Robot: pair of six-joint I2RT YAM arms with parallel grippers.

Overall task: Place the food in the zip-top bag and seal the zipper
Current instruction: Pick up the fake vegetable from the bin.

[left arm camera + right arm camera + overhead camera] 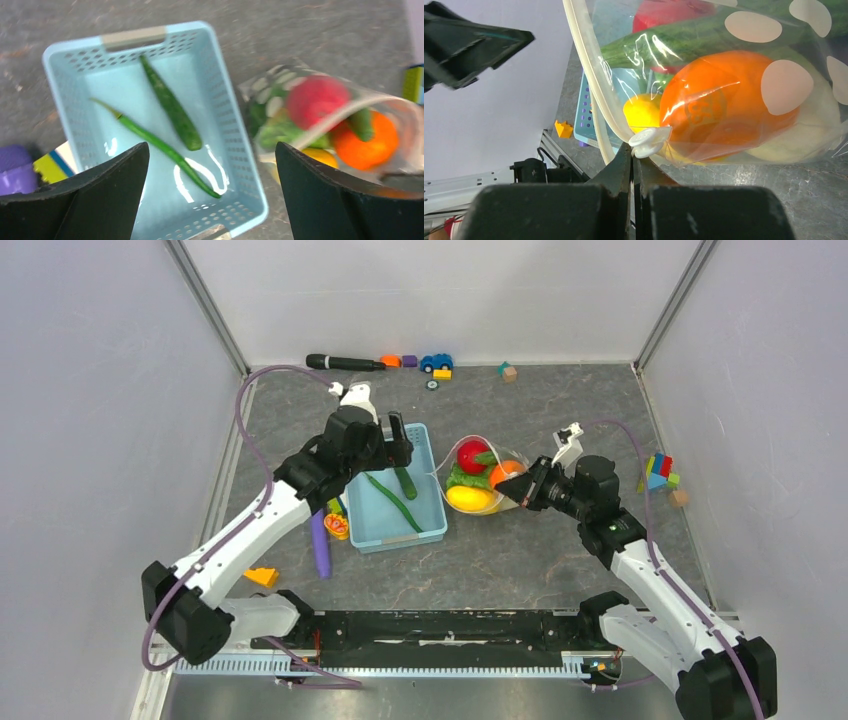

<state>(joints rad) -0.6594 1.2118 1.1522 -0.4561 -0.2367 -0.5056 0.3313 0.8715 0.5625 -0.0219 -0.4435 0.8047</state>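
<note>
My left gripper will grab the dark green cucumber [406,483] near one end next. Its length then stays free to go into the zip-top bag's opening [446,472].
The zip-top bag [482,476] lies right of the basket, its mouth facing up. It holds food: a red piece [317,97], an orange piece [724,105], a yellow piece [643,113], lettuce [277,131] and a green cucumber [684,40]. My right gripper [632,150] is shut on the bag's edge, just under the zipper's white end tab [650,141]. My left gripper [211,147] hangs open and empty above the light-blue basket [65,70]. In that basket lie a dark green cucumber [172,110] and a thin green pod [160,145].
A long purple rod [320,545], a small yellow-orange toy [337,526] and an orange wedge [262,577] lie left of the basket. A black microphone [345,363] and small toys [436,363] line the back wall. Coloured blocks [660,474] sit at the right.
</note>
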